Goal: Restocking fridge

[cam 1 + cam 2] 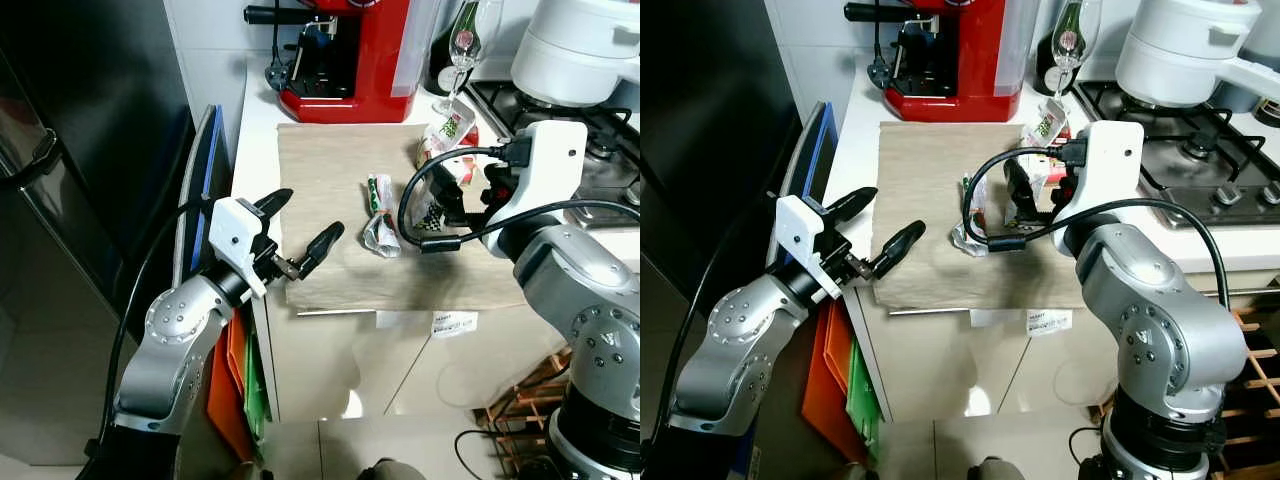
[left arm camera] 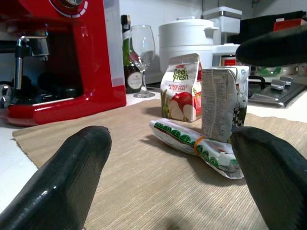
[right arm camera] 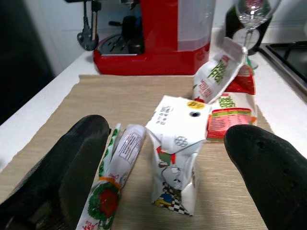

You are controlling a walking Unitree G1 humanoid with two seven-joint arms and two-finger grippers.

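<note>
My right gripper should next grab the small white drink carton, by its body below the folded top [image 3: 173,182], to restock the fridge.
A beige mat [image 1: 320,170] lies on the white counter. On it stand a small checker-patterned carton [image 3: 177,143] and, behind it, a white "Peel Fresh" carton [image 2: 181,88] with red fruit on it. A green-and-red printed tube packet [image 1: 380,215] lies flat beside the carton. My left gripper [image 1: 310,215] hovers open at the mat's front left corner, pointing toward the packet. My right gripper [image 3: 170,139] is open at the mat's right side, its fingers on either side of the carton and apart from it. A dark, glossy panel [image 1: 80,150] stands on the left.
A red coffee machine [image 1: 340,60], a wine glass [image 1: 462,45] and a dark bottle stand at the counter's back. A white pot [image 1: 580,50] sits on the gas hob [image 1: 600,130] at right. A blue board [image 1: 205,160] leans between panel and counter; orange and green boards [image 1: 228,390] sit below.
</note>
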